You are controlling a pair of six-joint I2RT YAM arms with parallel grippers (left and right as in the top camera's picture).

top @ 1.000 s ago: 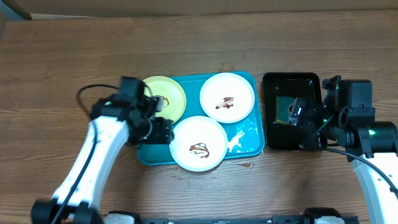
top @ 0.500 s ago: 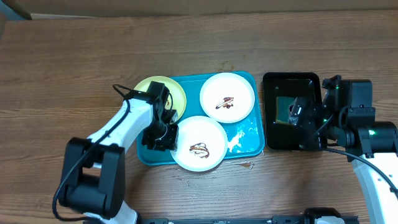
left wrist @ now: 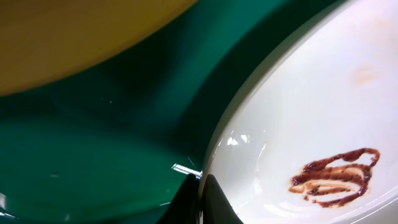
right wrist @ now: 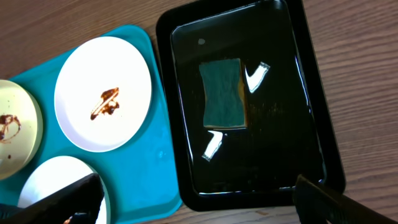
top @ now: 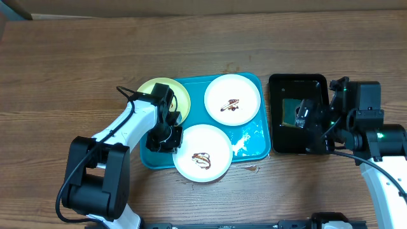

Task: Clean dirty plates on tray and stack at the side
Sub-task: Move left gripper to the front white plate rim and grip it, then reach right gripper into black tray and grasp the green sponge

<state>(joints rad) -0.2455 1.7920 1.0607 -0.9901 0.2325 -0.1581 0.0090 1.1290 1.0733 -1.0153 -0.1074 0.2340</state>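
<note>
I should next grab the green sponge across its middle from its green top with my right gripper. Its yellow bottom then stays free to clean the plates.
Three plates lie on the turquoise tray. Two of them, the pale yellow-green plate and the far white plate, carry brown sauce smears. The near white plate, also smeared, overhangs the tray's front rim. My left gripper is shut on that plate's left rim. In the left wrist view its dark fingertips pinch the rim of the white plate, with the smear close by. My right gripper hangs open above the black tray, holding nothing.
A green sponge lies in the glossy black tray, right of the turquoise tray. White glare shows on the turquoise tray's right part. Bare wooden table surrounds both trays.
My left arm swung in to the near white plate and the gripper shut on its rim. The plate has shifted slightly toward the table's front edge. The right arm has not moved.
</note>
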